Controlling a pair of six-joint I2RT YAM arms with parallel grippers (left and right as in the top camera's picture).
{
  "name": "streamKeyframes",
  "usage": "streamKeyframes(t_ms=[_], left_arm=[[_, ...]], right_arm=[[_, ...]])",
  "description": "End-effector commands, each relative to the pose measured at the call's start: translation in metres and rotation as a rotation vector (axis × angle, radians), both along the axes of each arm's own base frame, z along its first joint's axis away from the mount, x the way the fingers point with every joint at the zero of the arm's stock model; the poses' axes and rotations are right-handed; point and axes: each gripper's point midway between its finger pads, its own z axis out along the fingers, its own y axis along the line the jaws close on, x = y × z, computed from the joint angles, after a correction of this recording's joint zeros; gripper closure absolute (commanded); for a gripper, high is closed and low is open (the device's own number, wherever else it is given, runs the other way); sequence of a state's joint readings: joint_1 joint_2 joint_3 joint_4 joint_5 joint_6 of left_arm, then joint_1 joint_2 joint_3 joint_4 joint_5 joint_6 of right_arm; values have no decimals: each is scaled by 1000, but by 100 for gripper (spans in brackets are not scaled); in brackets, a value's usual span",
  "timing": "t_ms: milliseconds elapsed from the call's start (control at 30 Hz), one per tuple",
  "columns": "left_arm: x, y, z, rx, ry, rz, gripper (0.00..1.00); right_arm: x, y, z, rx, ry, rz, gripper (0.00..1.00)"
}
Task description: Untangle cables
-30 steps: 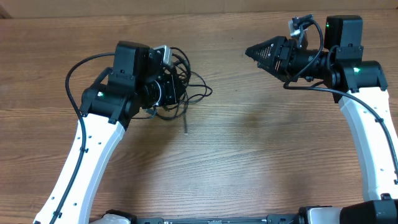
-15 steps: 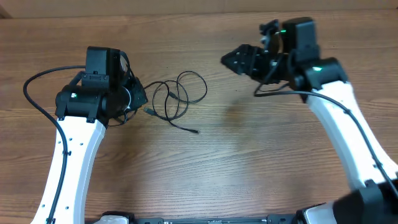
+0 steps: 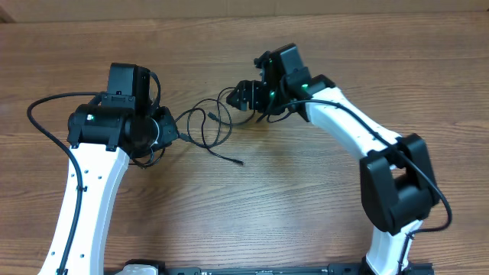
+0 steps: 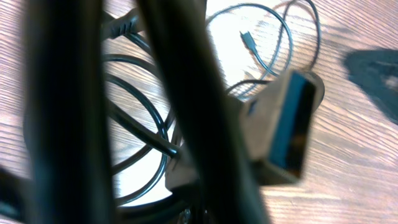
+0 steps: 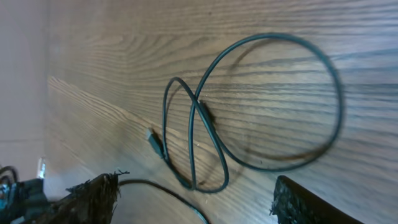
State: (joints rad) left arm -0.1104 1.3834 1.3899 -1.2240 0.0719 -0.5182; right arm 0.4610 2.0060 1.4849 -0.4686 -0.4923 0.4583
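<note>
My right gripper grabs the looped cable across its bunched parts next, which leaves the cable's plug end free for my left gripper to untangle.
The cables (image 3: 210, 126) lie as thin black loops on the wooden table between my two arms, with one plug tip (image 3: 241, 162) trailing toward the front. My left gripper (image 3: 170, 131) is shut at their left end, and strands hang under it. In the left wrist view, blurred black cables (image 4: 74, 112) and a grey plug with a blue face (image 4: 286, 124) fill the picture and hide the jaws. My right gripper (image 3: 243, 97) hovers open over the right loop. Its wrist view shows a looped cable (image 5: 202, 112) ahead of the right gripper (image 5: 196, 202), whose fingers (image 5: 93, 199) stand wide apart.
The wooden table (image 3: 321, 198) spreads bare to the front and right of the cables. The left arm's own thick wiring (image 3: 46, 114) arcs out to the left. The right arm's white link (image 3: 351, 130) crosses the table's right half.
My left gripper pulled the tangle leftward, stretching it into loose loops, then held still. The right arm swung left and down to the right loop with its jaws a little wider.
</note>
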Motion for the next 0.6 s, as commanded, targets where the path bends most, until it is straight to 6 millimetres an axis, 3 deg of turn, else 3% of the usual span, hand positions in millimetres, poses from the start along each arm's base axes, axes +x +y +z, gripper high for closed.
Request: streamKeyframes(t_ms=[0,133,300,567], left_arm=[[-1,-11,16,-64,-35,-19,94],[-8,-19,14,-108,-5,-36,87],[-17,-18,11,-106,34,-35,86],[-19,-17,10,-98,43,-40,56]], right_arm=[[-2,19,-16,-7,-9,47,20],[-6,29,-31,-29,-8,61,21],[-1,25,-46,-125,-45,15,23],[1,30,-64,-143,-49,11,22]])
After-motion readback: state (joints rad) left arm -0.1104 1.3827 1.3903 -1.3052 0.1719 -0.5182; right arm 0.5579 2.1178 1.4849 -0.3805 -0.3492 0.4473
